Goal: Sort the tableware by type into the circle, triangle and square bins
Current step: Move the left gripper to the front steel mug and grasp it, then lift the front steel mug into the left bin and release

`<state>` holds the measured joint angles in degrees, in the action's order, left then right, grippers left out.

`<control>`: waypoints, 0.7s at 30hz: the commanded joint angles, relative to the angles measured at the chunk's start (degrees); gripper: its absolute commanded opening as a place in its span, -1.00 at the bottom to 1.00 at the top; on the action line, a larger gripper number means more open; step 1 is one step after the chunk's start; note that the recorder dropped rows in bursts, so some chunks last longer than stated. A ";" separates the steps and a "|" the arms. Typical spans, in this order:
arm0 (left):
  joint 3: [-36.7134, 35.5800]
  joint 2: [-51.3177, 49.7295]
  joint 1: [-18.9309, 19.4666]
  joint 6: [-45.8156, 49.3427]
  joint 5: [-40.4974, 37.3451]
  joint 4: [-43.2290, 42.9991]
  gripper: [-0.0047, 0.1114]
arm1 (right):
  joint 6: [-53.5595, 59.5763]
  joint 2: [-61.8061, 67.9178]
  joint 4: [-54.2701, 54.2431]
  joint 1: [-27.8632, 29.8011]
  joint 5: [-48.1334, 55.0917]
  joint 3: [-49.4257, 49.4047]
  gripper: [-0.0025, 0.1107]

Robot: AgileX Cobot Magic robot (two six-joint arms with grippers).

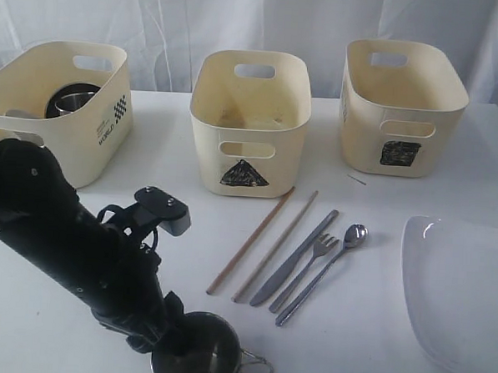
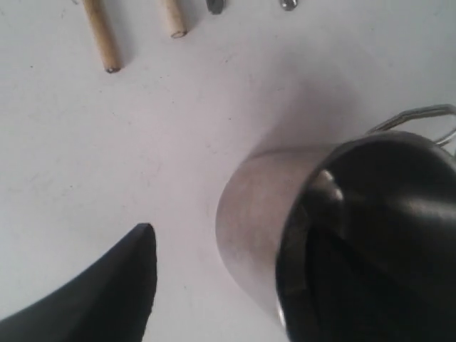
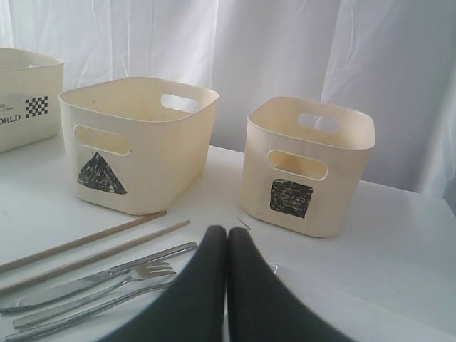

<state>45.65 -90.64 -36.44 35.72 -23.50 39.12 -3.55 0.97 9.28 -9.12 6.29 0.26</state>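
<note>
My left gripper grabs the steel mug by its rim (image 1: 194,314) next, to sort it into the circle bin (image 1: 101,133).
A steel handled mug (image 1: 197,351) stands at the table's front edge, its wire handle (image 2: 420,117) turned away from my arm. My left gripper (image 2: 235,206) is open and straddles the mug's wall (image 2: 253,214): one finger is inside the mug, the other outside and clear of it. Two wooden chopsticks (image 1: 250,239), a knife (image 1: 294,257), a fork (image 1: 310,265) and a spoon (image 1: 355,235) lie side by side mid-table. A large white square plate (image 1: 460,298) lies at the right. My right gripper (image 3: 227,231) is shut and empty above the table, facing the bins.
Three cream bins line the back: a left one (image 1: 109,137) holding a steel vessel (image 1: 70,102), a triangle-marked one (image 1: 209,143) and a square-marked one (image 1: 361,125). A white curtain hangs behind them. My black left arm (image 1: 63,235) fills the lower left.
</note>
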 commanded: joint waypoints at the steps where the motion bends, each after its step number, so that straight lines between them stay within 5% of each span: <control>1: -0.38 -1.41 -0.31 0.28 1.58 1.03 -0.04 | -0.17 -0.39 0.19 -0.02 -0.11 -0.26 -0.96; 8: 0.54 -0.94 -0.31 0.28 2.83 -1.51 -0.91 | -0.17 -0.39 0.19 -0.02 -0.11 -0.26 -0.96; 15: 6.76 5.26 -0.20 -1.11 -0.21 -9.42 -0.92 | -0.17 -0.39 0.19 -0.02 -0.11 -0.26 -0.96; 21: 13.91 10.31 1.74 -16.70 -0.23 -31.22 -0.92 | -0.17 -0.39 0.19 -0.02 -0.11 -0.26 -0.96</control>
<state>56.78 -82.51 -36.18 27.10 -22.50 17.65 -3.65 0.97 9.28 -9.12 6.29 0.26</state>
